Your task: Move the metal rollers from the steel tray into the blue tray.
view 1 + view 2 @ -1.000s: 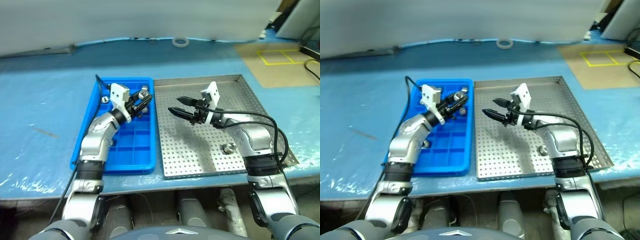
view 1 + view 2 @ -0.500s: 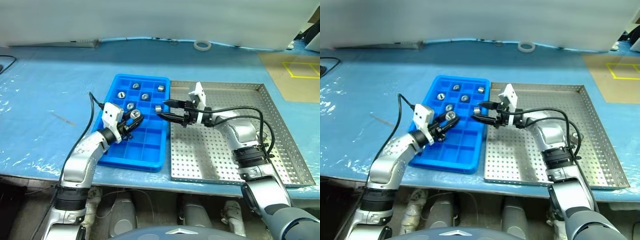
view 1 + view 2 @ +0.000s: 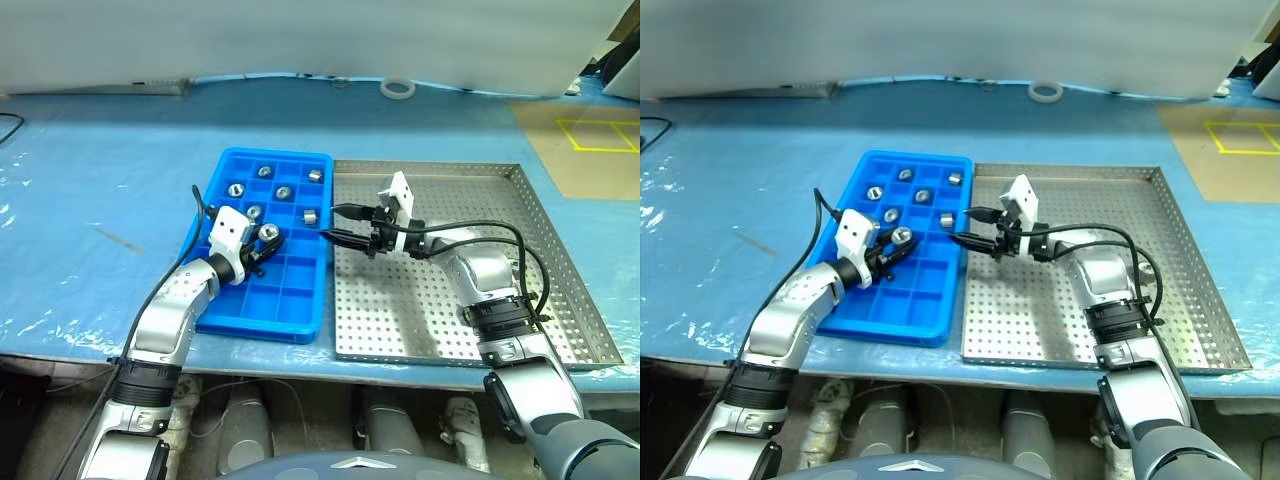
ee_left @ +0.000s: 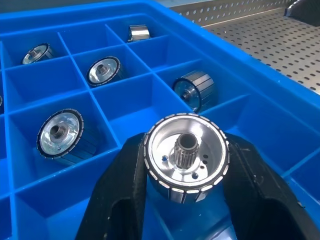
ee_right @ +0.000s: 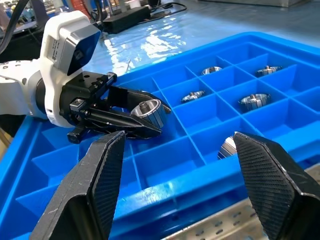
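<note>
The metal roller's lower edge (image 3: pixel 268 233) (image 4: pixel 186 194) is inside the sides of the blue tray's middle section, so the roller would settle there. I should open my left gripper now.
The blue tray (image 3: pixel 300 333) lies left of the steel tray (image 3: pixel 440 310), and several metal rollers (image 3: pixel 284 192) rest in its far compartments. My left gripper (image 3: pixel 262 240) is shut on one more metal roller (image 4: pixel 186 157), held low over a middle compartment with its bored face toward the wrist camera. My right gripper (image 3: pixel 335 224) stands open at the seam between the two trays, pointing toward the left gripper, with nothing between its fingers. A roller (image 5: pixel 227 147) lies in the compartment just beyond its fingertips (image 5: pixel 117 140).
A white tape ring (image 3: pixel 398 88) lies at the table's back edge. A brown board with yellow square markings (image 3: pixel 595 135) sits at the far right. A black cable (image 3: pixel 10 125) shows at the far left. The pale blue sheet (image 3: pixel 100 200) covers the table around the trays.
The head views have swung and shifted. My left gripper has sunk lower over the blue tray with the roller still in it. The right gripper stays open but has moved over to the seam between the trays.
</note>
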Robot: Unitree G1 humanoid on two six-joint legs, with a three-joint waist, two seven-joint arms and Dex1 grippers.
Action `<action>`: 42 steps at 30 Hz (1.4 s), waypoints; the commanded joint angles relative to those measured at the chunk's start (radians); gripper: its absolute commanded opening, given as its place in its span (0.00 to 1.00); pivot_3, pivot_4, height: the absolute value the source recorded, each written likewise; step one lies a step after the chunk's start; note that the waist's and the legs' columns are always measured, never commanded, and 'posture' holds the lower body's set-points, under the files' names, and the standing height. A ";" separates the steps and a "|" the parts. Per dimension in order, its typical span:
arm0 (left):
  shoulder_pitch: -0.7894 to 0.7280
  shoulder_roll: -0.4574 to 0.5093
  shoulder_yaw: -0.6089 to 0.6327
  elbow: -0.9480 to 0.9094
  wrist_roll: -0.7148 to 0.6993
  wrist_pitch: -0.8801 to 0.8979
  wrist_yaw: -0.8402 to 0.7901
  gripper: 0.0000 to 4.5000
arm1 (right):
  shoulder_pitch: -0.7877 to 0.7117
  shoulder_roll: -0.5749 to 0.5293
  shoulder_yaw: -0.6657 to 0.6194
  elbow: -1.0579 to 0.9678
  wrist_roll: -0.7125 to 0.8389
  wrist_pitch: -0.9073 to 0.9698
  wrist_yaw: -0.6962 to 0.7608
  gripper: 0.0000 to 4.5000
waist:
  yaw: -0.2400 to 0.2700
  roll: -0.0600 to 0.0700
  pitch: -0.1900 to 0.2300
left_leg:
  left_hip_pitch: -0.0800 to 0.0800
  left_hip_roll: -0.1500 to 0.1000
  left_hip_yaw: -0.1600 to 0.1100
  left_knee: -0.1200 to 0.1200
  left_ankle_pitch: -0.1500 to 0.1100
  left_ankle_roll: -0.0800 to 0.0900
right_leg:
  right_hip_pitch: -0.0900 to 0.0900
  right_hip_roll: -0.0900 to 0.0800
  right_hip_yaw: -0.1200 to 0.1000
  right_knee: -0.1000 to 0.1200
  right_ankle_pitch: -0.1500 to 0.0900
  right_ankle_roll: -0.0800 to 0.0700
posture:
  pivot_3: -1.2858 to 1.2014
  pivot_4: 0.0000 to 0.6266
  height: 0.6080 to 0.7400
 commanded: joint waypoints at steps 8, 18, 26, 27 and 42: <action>-0.032 -0.022 0.008 0.013 -0.005 -0.030 0.021 0.75 | 0.003 -0.005 -0.025 -0.051 0.007 -0.026 -0.029 0.80 | -0.001 0.000 0.000 | 0.001 0.004 0.000 0.000 0.002 -0.004 | -0.001 0.002 0.000 0.001 0.002 -0.004 | 0.47 0.24 1.00; -0.167 -0.056 0.019 0.069 -0.131 -0.064 -0.124 0.81 | 0.077 -0.066 -0.096 -0.151 0.031 0.014 -0.094 0.80 | -0.007 0.000 0.000 | 0.001 0.004 0.002 0.000 0.003 -0.004 | -0.002 0.003 0.007 0.001 0.002 -0.004 | 0.42 0.24 1.00; -0.253 -0.041 -0.036 0.181 -0.156 -0.110 -0.338 0.81 | 0.210 -0.175 -0.179 -0.272 0.026 0.065 -0.156 0.80 | -0.028 0.000 0.000 | 0.002 0.003 0.006 0.000 0.002 -0.003 | -0.002 0.003 0.010 0.001 0.002 -0.004 | 0.37 0.24 1.00; -0.263 -0.044 -0.043 0.197 -0.156 -0.120 -0.357 0.81 | 0.228 -0.188 -0.190 -0.281 0.025 0.068 -0.162 0.80 | -0.031 0.000 0.000 | 0.003 0.003 0.006 0.000 0.002 -0.003 | -0.002 0.003 0.011 0.001 0.003 -0.004 | 0.36 0.24 1.00; -0.327 -0.093 -0.127 0.323 -0.138 -0.188 -0.540 0.81 | 0.488 -0.317 -0.359 -0.458 0.070 0.134 -0.223 0.80 | -0.102 0.001 0.000 | 0.006 0.002 0.009 0.000 0.001 -0.001 | -0.002 0.004 0.016 0.000 0.002 -0.004 | 0.31 0.24 1.00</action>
